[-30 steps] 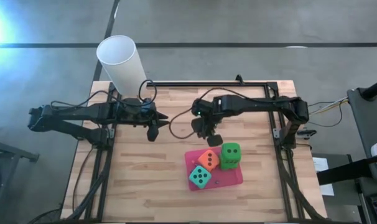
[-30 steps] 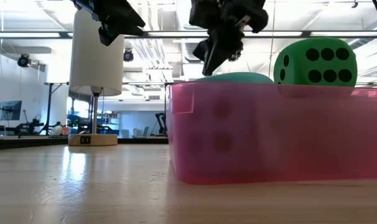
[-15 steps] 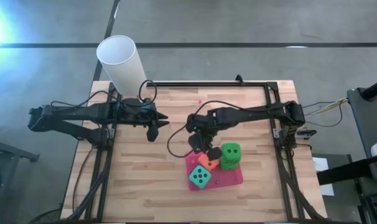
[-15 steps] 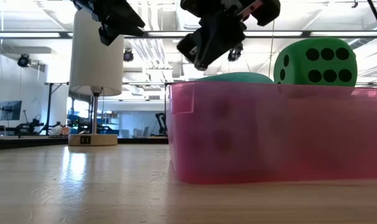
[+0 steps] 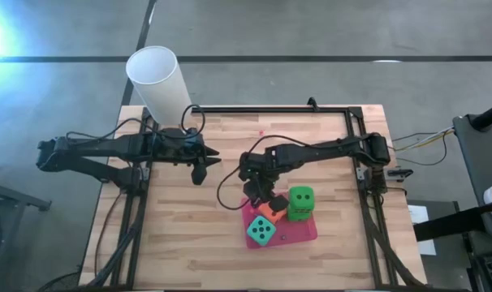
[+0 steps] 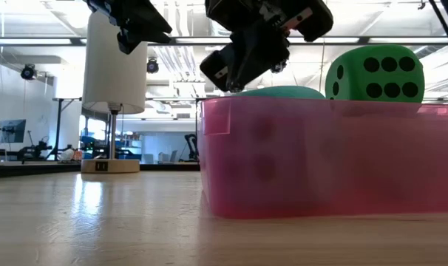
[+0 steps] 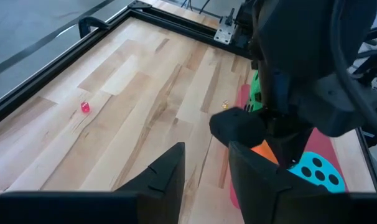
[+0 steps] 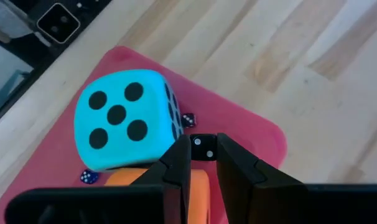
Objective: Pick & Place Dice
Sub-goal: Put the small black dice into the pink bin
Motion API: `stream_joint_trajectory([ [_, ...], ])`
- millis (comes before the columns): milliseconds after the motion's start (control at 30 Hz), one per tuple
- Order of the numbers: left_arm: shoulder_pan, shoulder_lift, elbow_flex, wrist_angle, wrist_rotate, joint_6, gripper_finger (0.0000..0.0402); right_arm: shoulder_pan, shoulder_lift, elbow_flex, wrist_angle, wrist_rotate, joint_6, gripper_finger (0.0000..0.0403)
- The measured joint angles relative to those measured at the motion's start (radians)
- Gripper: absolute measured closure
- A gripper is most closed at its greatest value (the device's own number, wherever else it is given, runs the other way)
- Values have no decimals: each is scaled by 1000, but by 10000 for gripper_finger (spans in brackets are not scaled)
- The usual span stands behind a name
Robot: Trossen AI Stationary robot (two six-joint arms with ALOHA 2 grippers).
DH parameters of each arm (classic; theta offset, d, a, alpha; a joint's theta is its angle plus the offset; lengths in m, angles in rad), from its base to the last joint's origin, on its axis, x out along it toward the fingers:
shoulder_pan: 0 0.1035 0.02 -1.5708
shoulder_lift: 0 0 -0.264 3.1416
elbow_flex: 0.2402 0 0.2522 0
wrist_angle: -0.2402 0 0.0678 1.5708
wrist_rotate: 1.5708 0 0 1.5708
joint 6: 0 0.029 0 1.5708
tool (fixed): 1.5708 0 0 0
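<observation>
My right gripper opens now, since the tiny black die [image 8: 204, 148] is over the pink tray's bottom beside the teal die.
A pink tray [image 5: 299, 234] at the table's near middle holds a teal die [image 5: 261, 233], an orange die [image 5: 273, 215] and a green die [image 5: 301, 203]. My right gripper [image 5: 258, 201] hangs over the tray's far left corner, shut on a tiny black die [image 8: 204, 148] with white pips. The teal die [image 8: 123, 127] lies just below and beside it. Two tiny dice, one dark red [image 8: 187, 119] and one blue [image 8: 87, 177], rest on the tray floor. My left gripper [image 5: 199, 172] waits at the far left, its fingers [image 7: 170, 171] a little apart with nothing between them. My right gripper pinches the tiny black die by two opposite sides [image 8: 196, 148] between its two fingertips. The fingers slant down from the table's far right. The die is lifted clear, above the tray floor, with a white-pipped face toward the wrist camera.
A tall white lamp [image 5: 158, 81] stands at the far left corner. A tiny pink die [image 7: 84, 107] and a tiny orange one [image 7: 225, 105] lie on the bare wood. A black frame [image 5: 270, 108] borders the table; the wood to the left of the tray is bare.
My right gripper has come down and toward the table's near edge and a little left, from beyond the tray to over its far left corner, rolling its wrist on the way. It has stayed shut. The three big dice have not moved.
</observation>
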Motion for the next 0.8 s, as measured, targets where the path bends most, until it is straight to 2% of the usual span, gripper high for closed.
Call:
stream_joint_trajectory([
  [500, 0, 0, 0, 0, 0, 0, 271, 0, 5, 1, 15, -19, -28, 348],
  [800, 0, 0, 0, 0, 0, 0, 277, -2, 5, 1, 20, -20, -24, 315],
])
